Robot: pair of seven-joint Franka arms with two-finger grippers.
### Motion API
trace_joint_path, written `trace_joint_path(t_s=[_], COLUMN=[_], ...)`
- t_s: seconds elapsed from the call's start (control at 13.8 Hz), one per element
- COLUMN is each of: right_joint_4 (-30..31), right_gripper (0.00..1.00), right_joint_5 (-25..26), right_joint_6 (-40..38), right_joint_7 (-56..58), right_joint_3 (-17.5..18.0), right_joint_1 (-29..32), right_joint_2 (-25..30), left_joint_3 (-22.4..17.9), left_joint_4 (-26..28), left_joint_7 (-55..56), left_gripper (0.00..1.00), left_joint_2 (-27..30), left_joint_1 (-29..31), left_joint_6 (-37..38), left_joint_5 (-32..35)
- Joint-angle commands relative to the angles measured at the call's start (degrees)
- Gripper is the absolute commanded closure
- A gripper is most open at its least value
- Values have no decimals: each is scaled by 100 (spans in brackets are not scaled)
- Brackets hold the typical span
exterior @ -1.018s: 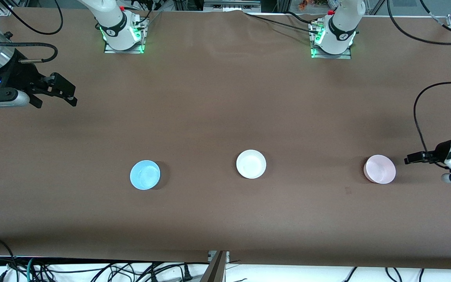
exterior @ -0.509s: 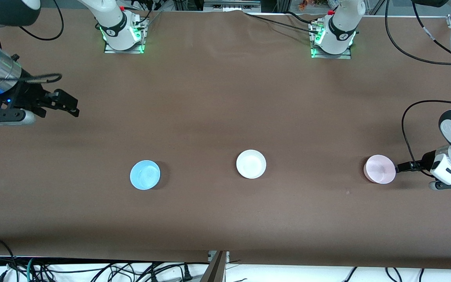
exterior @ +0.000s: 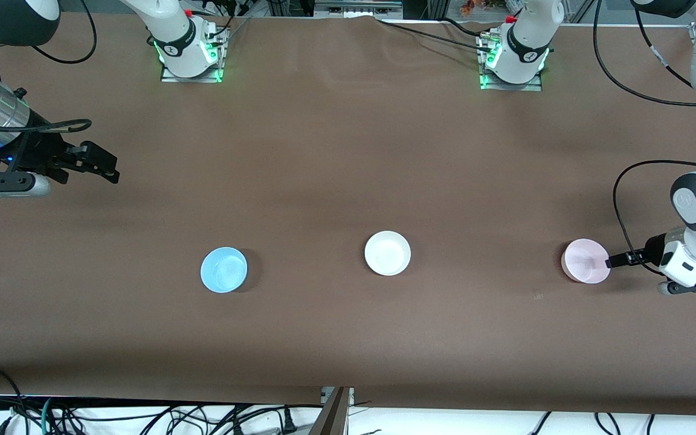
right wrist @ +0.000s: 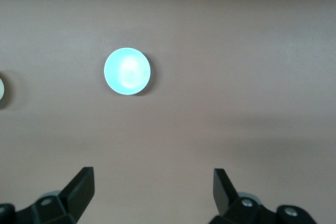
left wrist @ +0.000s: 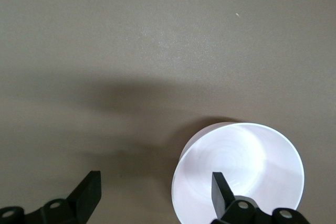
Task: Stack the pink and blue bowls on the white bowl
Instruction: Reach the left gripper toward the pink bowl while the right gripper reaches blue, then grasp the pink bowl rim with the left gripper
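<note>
My left gripper should move lower before it closes. Both of its fingers are above the pink bowl's rim (exterior: 605, 251) (left wrist: 173, 184), so they would miss the bowl if I closed them now.
The pink bowl (exterior: 585, 260) stands upright toward the left arm's end of the table. The white bowl (exterior: 388, 252) stands mid-table and the blue bowl (exterior: 223, 269) toward the right arm's end, all in one row. My left gripper (exterior: 611, 262) is open at the pink bowl's rim. In the left wrist view the left gripper (left wrist: 156, 192) has one finger (left wrist: 220, 190) over the pink bowl (left wrist: 247, 163) and the other outside it. My right gripper (exterior: 109, 169) is open and empty, over bare table away from the blue bowl. The right wrist view shows the right gripper (right wrist: 153, 186) with the blue bowl (right wrist: 127, 71) well ahead.
The brown table (exterior: 348, 151) carries only the three bowls. The arm bases (exterior: 190, 51) stand along its edge farthest from the front camera. Cables hang past the edge nearest the front camera. A sliver of the white bowl (right wrist: 1, 90) shows in the right wrist view.
My left gripper has moved down and in toward the pink bowl until it reaches the rim. My right gripper has shifted only slightly. The bowls have not moved.
</note>
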State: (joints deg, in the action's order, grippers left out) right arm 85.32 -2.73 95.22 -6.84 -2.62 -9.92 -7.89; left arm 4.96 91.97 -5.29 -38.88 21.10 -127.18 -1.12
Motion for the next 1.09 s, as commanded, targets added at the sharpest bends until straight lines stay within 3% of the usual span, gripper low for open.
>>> trace_joint_path(t_s=[0.0,0.29,0.58,0.73,1.02], right_joint_4=[-51,-25,-42,-42,-51], right_gripper=[0,0,0,0,0], right_joint_5=[-8,-8,378,422,440], right_joint_6=[-82,-109,-30,154,261], right_joint_7=[-19,25,25,34,43], right_joint_3=[52,43,69,69,69], right_joint_1=[-37,16,-72,-203,-291], right_joint_2=[-2,-46,-423,-494,-591], left_joint_3=[5,-3,5,5,5], left_joint_4=[-65,-39,111,111,111], left_joint_7=[177,414,652,696,705], left_gripper=[8,8,11,20,67], left_joint_2=[-85,-208,-208,-208,-208], left_joint_1=[-9,-27,-44,-71,-80], left_joint_6=[-18,-61,-176,-176,-167], left_joint_5=[33,33,207,252,384])
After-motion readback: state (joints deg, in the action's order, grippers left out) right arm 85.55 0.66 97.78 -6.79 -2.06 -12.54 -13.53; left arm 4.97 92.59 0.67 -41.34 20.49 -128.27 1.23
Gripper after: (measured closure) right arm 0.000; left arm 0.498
